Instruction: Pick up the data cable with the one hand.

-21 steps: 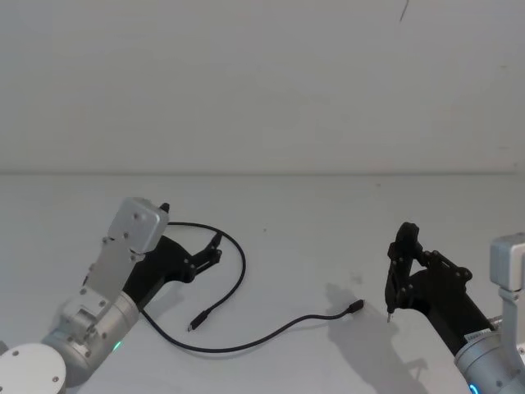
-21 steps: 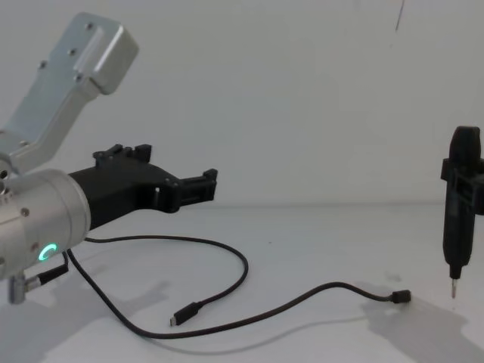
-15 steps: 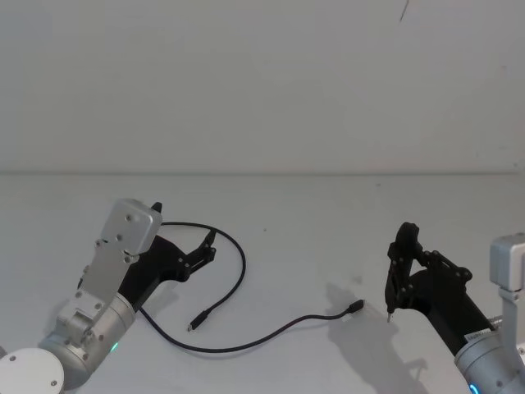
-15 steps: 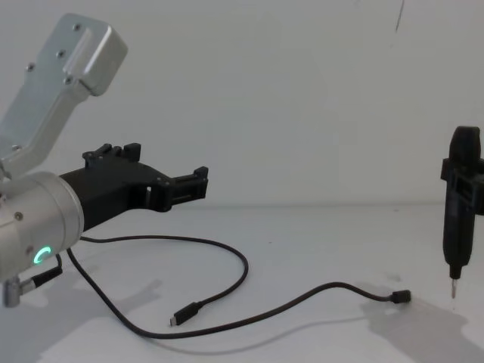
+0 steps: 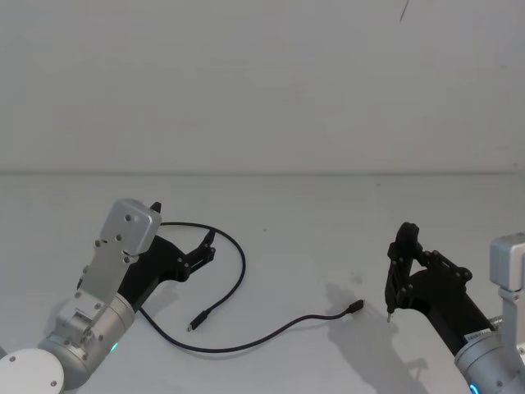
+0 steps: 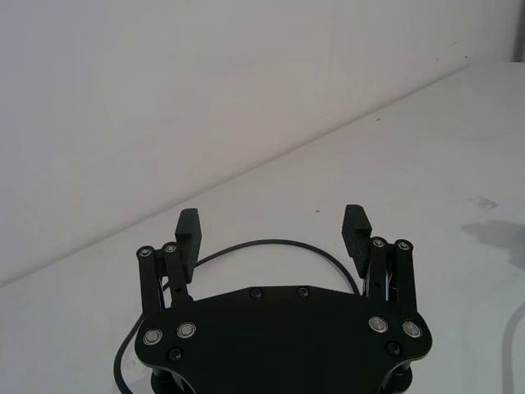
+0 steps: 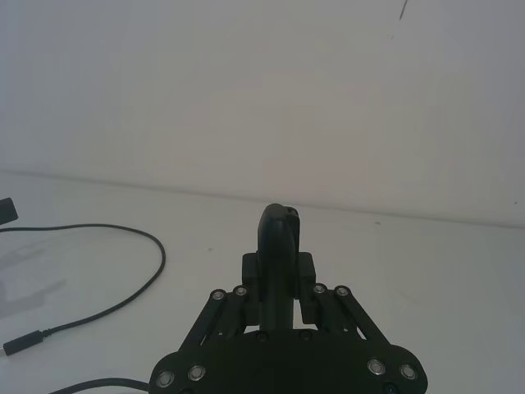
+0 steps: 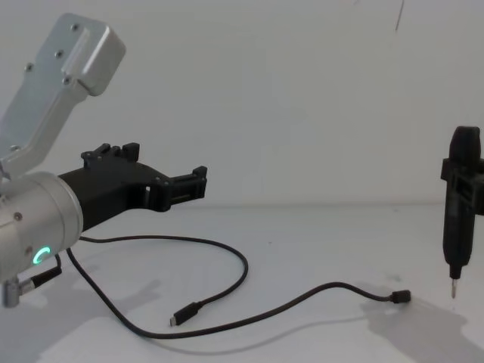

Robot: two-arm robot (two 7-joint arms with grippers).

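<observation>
Next, my left gripper picks up the data cable by the raised bend behind its plug [image 8: 329, 286]. This bend arches above its shadow [image 8: 318, 324] while the rest lies slack.
The data cable [image 5: 244, 267] is a thin black cord lying loose on the white table, looping from under my left arm. One plug [image 5: 197, 322] lies at the middle front and the other plug [image 5: 354, 307] further right. My left gripper [image 5: 205, 246], the one hand, hovers open above the cable's loop with nothing in it. In the left wrist view its fingers [image 6: 355, 230] stand wide apart and the cable [image 6: 271, 243] curves past beneath them. My right gripper [image 5: 402, 250] stays at the right, shut on a slim black stick-like tool [image 8: 460, 212] with a metal tip.
The white table [image 5: 312, 213] runs back to a plain white wall. A short black lead with a silver connector [image 8: 34, 278] hangs from my left arm. The tool's tip [image 5: 389, 312] points down just right of the cable's right plug.
My left gripper has pulled back a little toward the left and stayed open. The cable and the right arm have not moved.
</observation>
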